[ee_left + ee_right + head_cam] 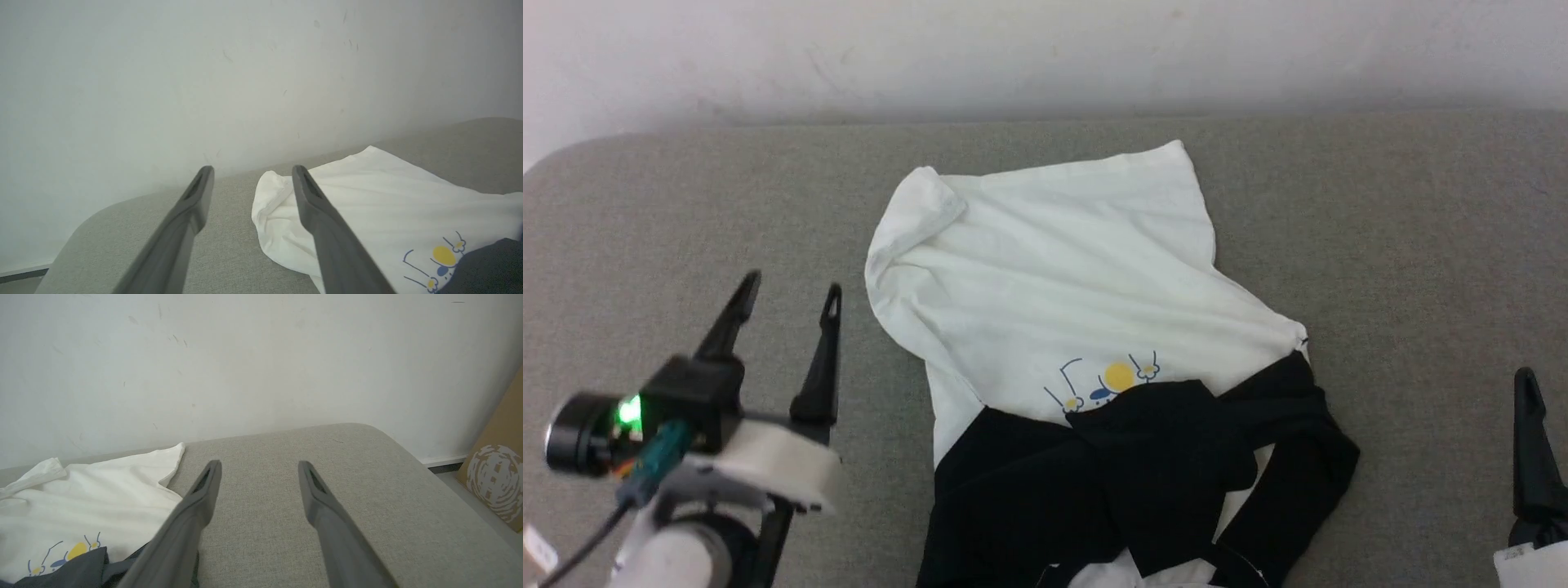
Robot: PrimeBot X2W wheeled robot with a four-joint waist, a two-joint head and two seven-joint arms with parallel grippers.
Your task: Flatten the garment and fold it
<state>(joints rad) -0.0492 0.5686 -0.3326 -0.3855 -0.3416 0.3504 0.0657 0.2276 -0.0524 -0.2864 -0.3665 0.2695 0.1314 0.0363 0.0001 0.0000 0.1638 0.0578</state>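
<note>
My right gripper grabs the garment's white body (1072,265) by the side edge beside the hem corner (1205,216) next, to flatten the garment for folding.
The garment (1078,278) lies crumpled on the grey padded table (645,212). Its white body spreads toward the wall. The black sleeves (1143,482) are bunched over its near end, just below the yellow-and-blue print (1115,380). One far corner (919,204) is folded over. My left gripper (788,294) hovers open to the left of the shirt, nothing between its fingers. In the left wrist view the gripper (251,173) points toward that folded corner (269,192). My right gripper (259,467) is open over bare table right of the garment (94,486); one finger (1531,441) shows in the head view.
A white wall (1045,49) runs along the table's far edge. The table's corners are rounded, at the far left (94,216) and far right (380,435). A brown cardboard box (500,469) stands on the floor beyond the right end.
</note>
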